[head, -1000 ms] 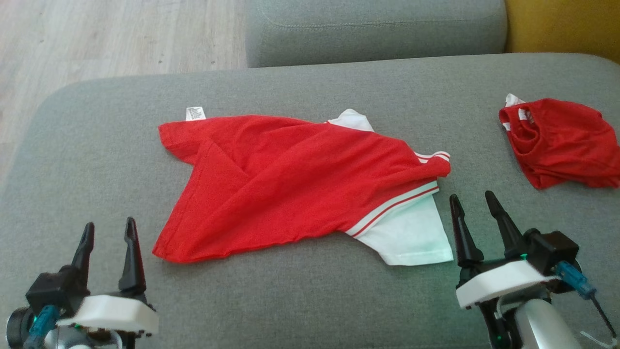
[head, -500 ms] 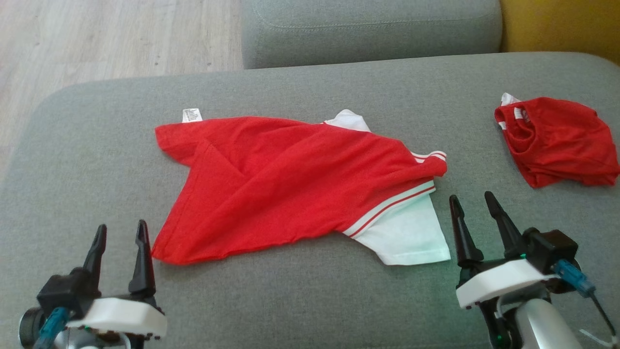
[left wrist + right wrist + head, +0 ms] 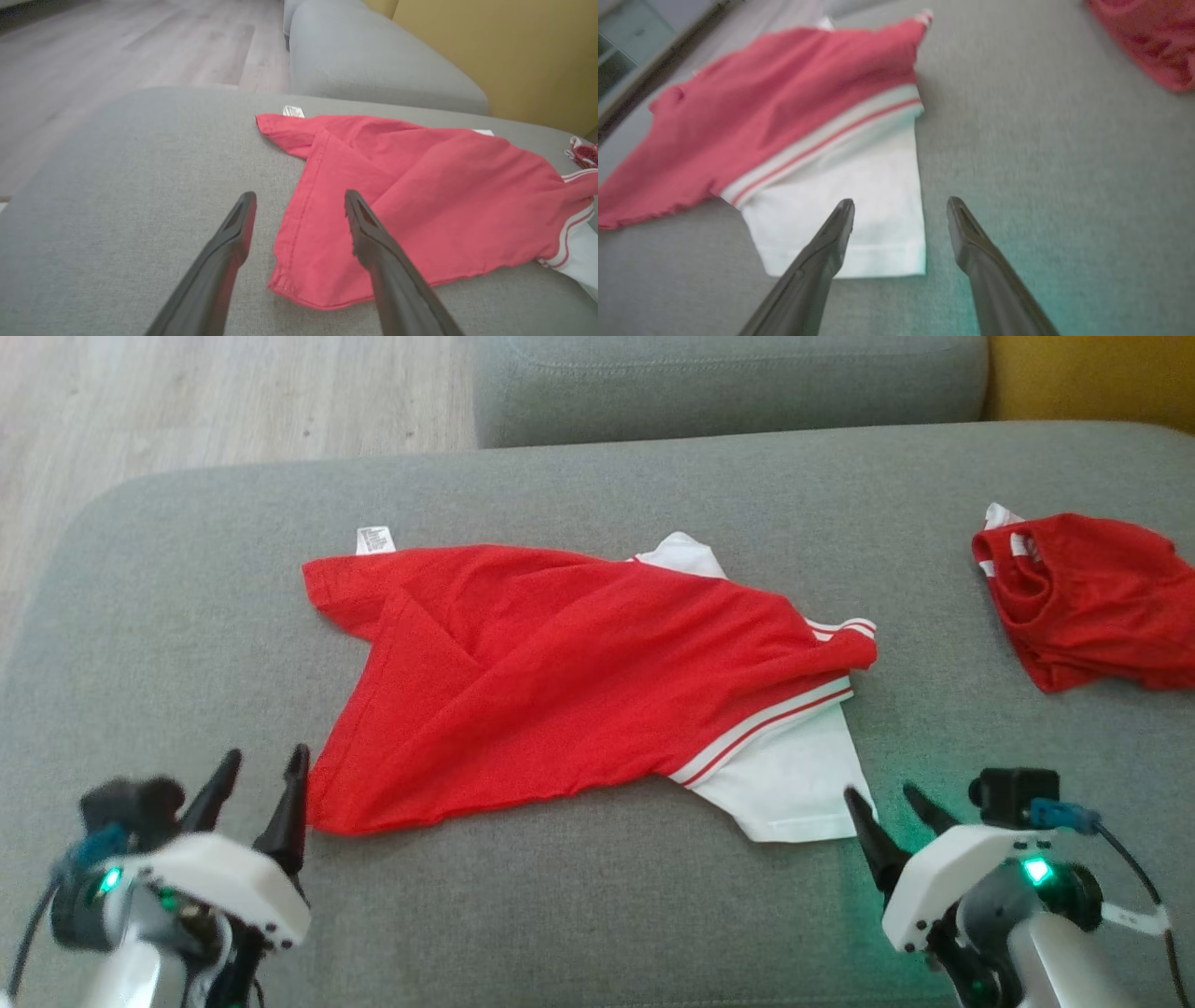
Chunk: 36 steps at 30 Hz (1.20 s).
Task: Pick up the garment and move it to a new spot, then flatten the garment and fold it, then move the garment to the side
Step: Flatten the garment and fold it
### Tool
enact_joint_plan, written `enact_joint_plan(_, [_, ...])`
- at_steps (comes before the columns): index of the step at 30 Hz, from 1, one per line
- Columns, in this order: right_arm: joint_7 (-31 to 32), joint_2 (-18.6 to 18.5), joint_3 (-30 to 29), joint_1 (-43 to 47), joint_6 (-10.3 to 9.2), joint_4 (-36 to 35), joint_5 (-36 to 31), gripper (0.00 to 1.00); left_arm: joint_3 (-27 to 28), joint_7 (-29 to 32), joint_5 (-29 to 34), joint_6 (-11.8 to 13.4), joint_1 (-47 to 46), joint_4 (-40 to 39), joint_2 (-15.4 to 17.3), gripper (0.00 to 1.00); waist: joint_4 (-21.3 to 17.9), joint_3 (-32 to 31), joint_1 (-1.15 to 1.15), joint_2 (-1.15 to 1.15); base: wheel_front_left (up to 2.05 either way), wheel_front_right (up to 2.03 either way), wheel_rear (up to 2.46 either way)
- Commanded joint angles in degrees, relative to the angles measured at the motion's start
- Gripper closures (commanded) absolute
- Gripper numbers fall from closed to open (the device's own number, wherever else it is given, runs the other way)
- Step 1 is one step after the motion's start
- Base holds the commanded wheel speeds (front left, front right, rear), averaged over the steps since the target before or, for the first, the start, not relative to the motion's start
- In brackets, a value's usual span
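The shirt's red body (image 3: 549, 683) lies slack across the cushion, so the robot's left gripper should next pinch the shirt by its free hem corner (image 3: 321, 816), away from the label.
A red shirt with white sleeves (image 3: 560, 681) lies rumpled and partly folded over itself on the grey sofa seat (image 3: 187, 616). My left gripper (image 3: 263, 767) is open, its fingers straddling the shirt's near left hem corner (image 3: 299, 284) above the cushion; in the left wrist view the gripper (image 3: 299, 205) has its right finger over red cloth. My right gripper (image 3: 887, 798) is open and tipped down toward the white sleeve (image 3: 794, 784). In the right wrist view that gripper (image 3: 900, 207) hovers over the sleeve's hem corner (image 3: 906, 261).
A second red garment (image 3: 1092, 597) lies bunched at the seat's far right. The sofa's backrest cushion (image 3: 728, 383) runs along the far edge, with a yellow upholstery (image 3: 1092, 373) beyond. Wooden floor (image 3: 187, 392) lies past the seat's left edge.
Both grippers have pitched downward toward the shirt, the left closing in on the red hem corner, the right on the white sleeve. The head camera shifted slightly.
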Motion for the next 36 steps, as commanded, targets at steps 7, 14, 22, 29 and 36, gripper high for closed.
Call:
enact_joint_plan(7, [6.59,1.45,-1.84,-5.49,-0.04,0.83,-0.68,0.00,0.36,14.03,-4.12,-2.78,-9.05,0.50,4.98,0.00,0.50,1.33,-0.01,0.00,0.00,0.00,0.00])
enact_joint_plan(14, [13.69,3.18,-1.84,-7.04,-0.04,4.02,-1.35,0.00,-1.99,26.04,-9.36,-5.35,-16.13,8.16,6.85,0.00,0.36,1.97,-0.01,0.00,0.00,0.00,0.00])
enact_joint_plan(22, [15.98,3.62,0.25,-7.61,-0.04,5.36,0.14,0.00,-4.61,34.67,-13.65,-6.45,-19.65,17.74,8.55,0.00,-1.03,2.41,-0.01,0.00,0.00,0.00,0.00])
enact_joint_plan(29, [17.86,3.66,3.89,-7.97,-0.04,6.00,3.36,0.00,-5.12,35.81,-16.80,-6.73,-22.31,23.43,8.15,0.00,-1.15,3.66,-0.01,0.00,0.00,0.00,0.00])
enact_joint_plan(36, [18.02,3.67,4.92,-8.54,-0.04,7.06,4.41,1.00,-8.15,35.65,-20.13,-6.86,-23.99,24.52,8.28,0.95,-0.85,4.30,-0.01,0.00,0.00,0.00,0.00])
